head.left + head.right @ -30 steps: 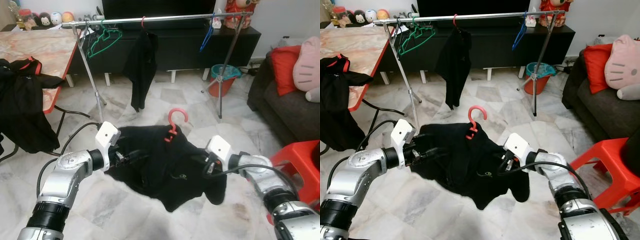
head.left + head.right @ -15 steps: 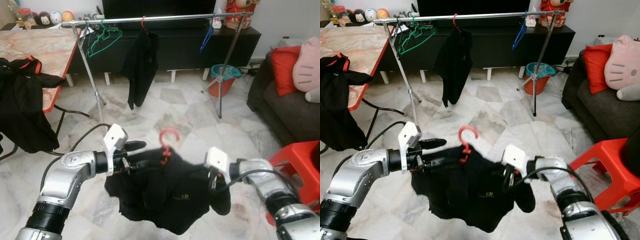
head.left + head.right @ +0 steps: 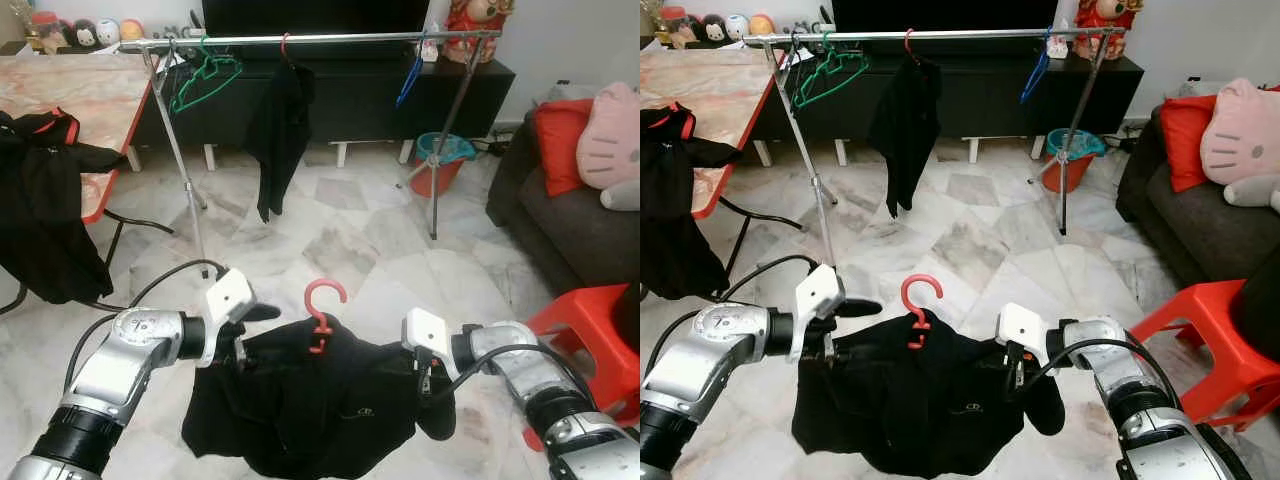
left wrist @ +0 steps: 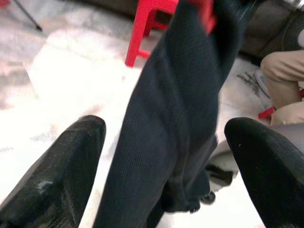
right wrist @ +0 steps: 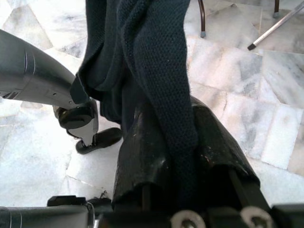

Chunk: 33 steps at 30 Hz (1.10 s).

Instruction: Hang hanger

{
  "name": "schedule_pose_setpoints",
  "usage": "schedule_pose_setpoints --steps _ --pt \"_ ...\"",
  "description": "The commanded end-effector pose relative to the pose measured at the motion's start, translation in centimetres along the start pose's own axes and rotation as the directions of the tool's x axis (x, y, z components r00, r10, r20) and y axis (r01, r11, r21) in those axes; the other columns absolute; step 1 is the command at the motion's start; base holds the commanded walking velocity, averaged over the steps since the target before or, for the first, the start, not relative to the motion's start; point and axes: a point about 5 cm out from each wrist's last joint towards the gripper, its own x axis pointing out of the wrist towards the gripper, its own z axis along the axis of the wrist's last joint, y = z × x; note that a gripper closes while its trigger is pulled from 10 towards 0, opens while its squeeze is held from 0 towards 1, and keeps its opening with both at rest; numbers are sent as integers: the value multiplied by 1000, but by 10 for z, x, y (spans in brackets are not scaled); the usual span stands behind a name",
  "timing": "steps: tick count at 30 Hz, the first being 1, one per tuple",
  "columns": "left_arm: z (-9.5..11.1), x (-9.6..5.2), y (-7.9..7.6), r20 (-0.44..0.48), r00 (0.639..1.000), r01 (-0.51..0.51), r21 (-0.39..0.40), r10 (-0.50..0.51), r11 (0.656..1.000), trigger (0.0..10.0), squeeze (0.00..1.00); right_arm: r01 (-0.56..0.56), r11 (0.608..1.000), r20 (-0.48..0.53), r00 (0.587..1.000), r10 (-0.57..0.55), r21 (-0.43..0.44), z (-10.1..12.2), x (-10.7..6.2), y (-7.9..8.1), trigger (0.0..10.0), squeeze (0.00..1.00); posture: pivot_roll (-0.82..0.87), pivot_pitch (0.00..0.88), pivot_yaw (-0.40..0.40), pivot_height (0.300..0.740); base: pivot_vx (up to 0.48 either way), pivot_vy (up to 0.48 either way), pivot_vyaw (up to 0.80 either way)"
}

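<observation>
My left gripper will next take the shirt by the narrow fold at its free shoulder (image 3: 252, 348), because the shirt's body (image 3: 312, 428) hangs wide and loose below the hanger.
A black garment (image 3: 310, 400) hangs on a red hanger (image 3: 322, 305), whose hook stands up between my two arms, low over the floor. My left gripper (image 3: 252, 328) is open at the garment's left shoulder; the cloth (image 4: 175, 118) passes between its spread fingers (image 4: 61, 166). At the right shoulder, my right gripper (image 3: 428, 378) is shut on the cloth, with a fold pinched between its fingers (image 5: 142, 152). The metal clothes rail (image 3: 300, 40) stands ahead across the room.
On the rail hang green hangers (image 3: 205, 75), a black garment on a red hanger (image 3: 278, 130) and a blue hanger (image 3: 408, 80). A table (image 3: 90, 100) with a black jacket (image 3: 40, 210) is at the left. A red bucket with a teal liner, a sofa (image 3: 560, 220) and red stool (image 3: 590, 330) are on the right.
The garment and hanger have dropped lower and closer to me. My left gripper's fingers are still spread around the cloth. The right gripper keeps its hold.
</observation>
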Motion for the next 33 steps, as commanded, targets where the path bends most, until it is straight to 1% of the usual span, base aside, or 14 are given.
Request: schedule_pose_setpoints --steps 1,9,14,15,16,17,18,20,21,33 --pt "0 5 0 -4 1000 4 16 -4 1000 10000 0 0 998 32 999 2 -59 13 -1 -6 0 0 -37 0 -80 732 0 0 0" --pt "-7 13 4 8 1000 -12 -6 12 1000 10000 0 -22 997 40 999 25 -71 16 0 -5 0 0 -40 0 -83 732 0 0 0" --pt "-9 17 3 10 1000 25 -27 -24 999 10000 0 -20 997 43 999 23 -77 17 -1 -6 0 0 -46 0 -75 732 0 0 0" --pt "-8 18 2 13 999 32 -29 -32 999 8902 0 -19 997 43 999 23 -78 17 -1 -6 0 0 -46 0 -75 732 0 0 0" --pt "-8 18 2 15 999 38 -29 -38 999 5647 0 -18 997 44 999 21 -79 18 -1 -6 0 0 -48 0 -72 732 0 0 0" --pt "-8 19 2 17 999 42 -29 -41 999 5647 0 -17 997 45 999 21 -79 18 -1 -6 0 0 -48 0 -72 732 0 0 0" --pt "-8 19 2 19 999 43 -31 -43 999 510 0 -15 997 44 999 19 -80 18 0 -6 0 0 -49 0 -70 732 0 0 0" --pt "-8 19 2 19 999 43 -31 -43 999 510 0 -15 997 44 999 19 -80 18 0 -6 0 0 -49 0 -70 732 0 0 0" --pt "-8 20 2 25 998 53 -37 -52 998 0 0 -11 997 44 999 15 -81 17 0 -6 0 0 -49 0 -69 732 0 0 0" --pt "-7 22 0 43 996 80 -51 -78 995 0 0 -1 996 40 999 4 -85 17 1 -5 0 0 -51 0 -61 732 0 0 0"
